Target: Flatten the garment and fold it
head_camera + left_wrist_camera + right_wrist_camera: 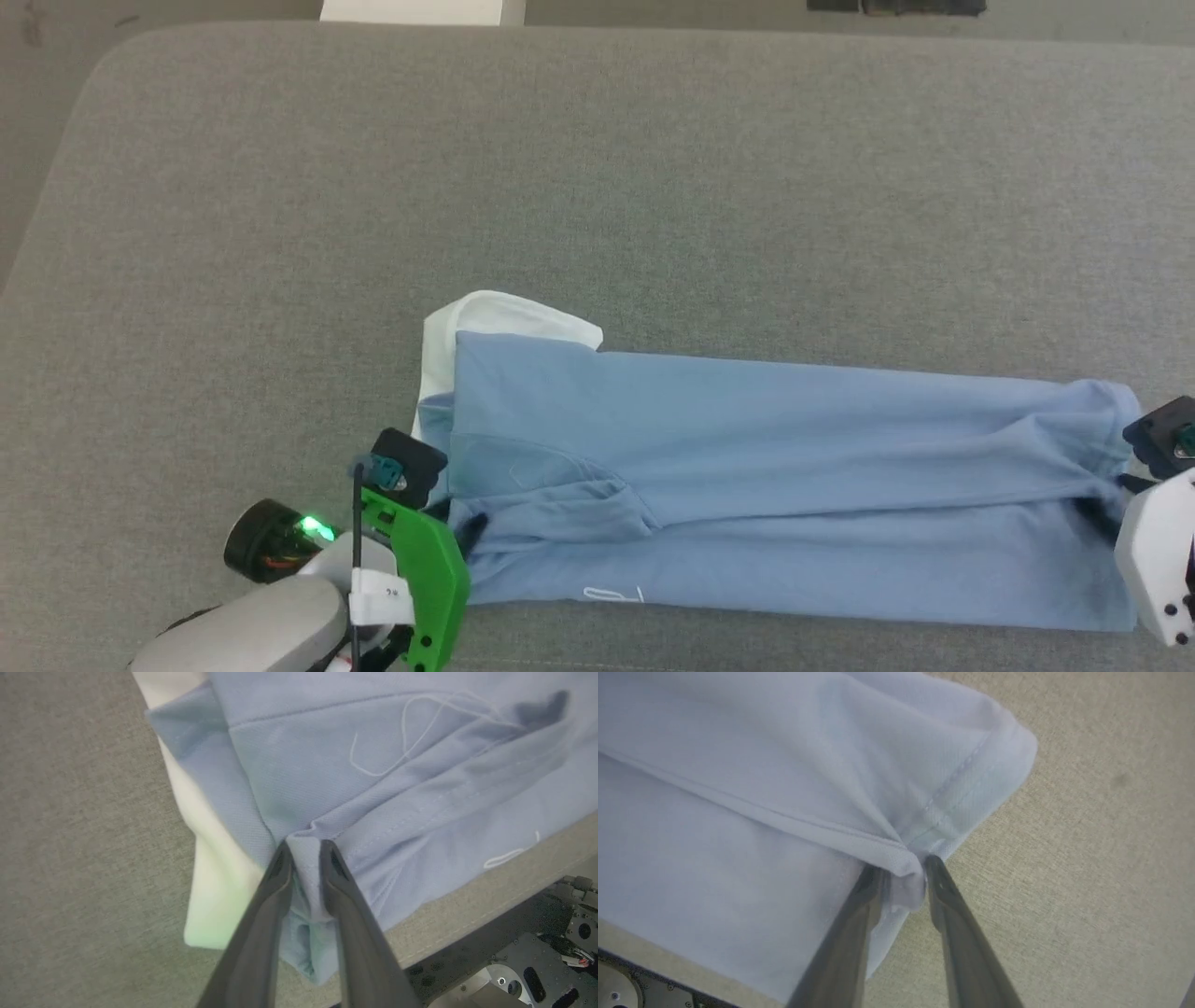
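Note:
My right gripper should grab the long blue garment by its hem (1109, 493) next. Then it can fold it over toward the garment's white collar (493, 314).
The garment (747, 467), a light blue polo shirt, lies folded into a long band across the near part of the grey table (560, 168). Its white collar (495, 322) sticks out at the left end. My left gripper (465, 532) is at the shirt's left end. In the left wrist view the left gripper (306, 847) has its fingers slightly parted, with a puckered fold of the garment (327, 765) between them. My right gripper (1106, 509) is at the shirt's right end. The right gripper (903, 865) stands likewise parted, a bunched hem corner of the garment (738, 788) between its tips.
The table's front edge (747, 644) runs just below the shirt's near side. The far and left parts of the grey surface are bare cloth. A white object (420, 9) sits beyond the far edge. The robot's base (537, 970) shows below the table edge.

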Available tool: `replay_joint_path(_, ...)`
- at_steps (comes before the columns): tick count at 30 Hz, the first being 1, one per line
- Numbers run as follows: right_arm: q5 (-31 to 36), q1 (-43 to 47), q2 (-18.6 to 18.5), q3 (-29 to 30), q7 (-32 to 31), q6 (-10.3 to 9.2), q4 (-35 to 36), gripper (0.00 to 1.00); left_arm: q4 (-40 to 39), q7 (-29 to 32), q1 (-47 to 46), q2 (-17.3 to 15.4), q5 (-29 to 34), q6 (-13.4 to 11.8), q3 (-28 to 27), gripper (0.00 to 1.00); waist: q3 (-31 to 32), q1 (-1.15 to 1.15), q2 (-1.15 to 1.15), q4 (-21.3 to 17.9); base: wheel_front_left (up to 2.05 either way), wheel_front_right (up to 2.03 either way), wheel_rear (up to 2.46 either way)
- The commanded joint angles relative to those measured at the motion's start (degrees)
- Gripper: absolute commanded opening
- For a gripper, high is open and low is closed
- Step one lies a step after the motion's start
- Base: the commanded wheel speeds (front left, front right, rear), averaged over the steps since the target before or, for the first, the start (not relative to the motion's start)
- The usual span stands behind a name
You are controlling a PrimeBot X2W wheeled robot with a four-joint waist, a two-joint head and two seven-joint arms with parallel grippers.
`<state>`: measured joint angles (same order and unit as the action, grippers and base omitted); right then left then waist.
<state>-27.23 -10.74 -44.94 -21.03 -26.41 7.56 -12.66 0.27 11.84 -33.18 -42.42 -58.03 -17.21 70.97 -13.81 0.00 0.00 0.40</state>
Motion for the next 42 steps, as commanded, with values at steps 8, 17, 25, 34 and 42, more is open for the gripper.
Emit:
replay_joint_path(8,-6.93,0.79,0.15,4.94,0.14,-0.08,5.76,1.00,0.53,-11.05,0.35,1.74,0.26,-2.78,-6.79,1.00,5.13,0.00,0.00,0.05,0.00,0.00,0.00)
replay_joint_path(17,-4.66,5.10,9.04,17.76,-0.40,-0.08,7.75,1.00,1.82,-25.71,4.16,2.45,2.21,-10.07,-16.06,1.00,6.29,0.00,0.00,-0.04,0.00,0.00,0.00)
replay_joint_path(25,3.55,9.83,21.45,30.36,-1.42,-0.08,7.13,1.00,-2.17,-26.81,11.99,4.82,14.63,-12.46,-28.02,1.00,6.02,0.00,0.00,0.51,0.00,0.00,0.00)
replay_joint_path(34,8.16,9.23,29.23,37.20,-5.70,-0.08,4.07,1.00,-6.92,-26.83,22.59,6.97,32.60,-9.47,-37.84,1.00,4.12,0.00,0.00,1.43,0.00,0.00,0.00)
replay_joint_path(42,9.03,8.31,33.05,40.86,-9.08,-0.08,-0.39,1.00,-6.74,-26.83,25.28,10.11,38.81,-5.04,-41.60,1.00,2.16,0.00,0.00,3.32,0.00,0.00,0.00)
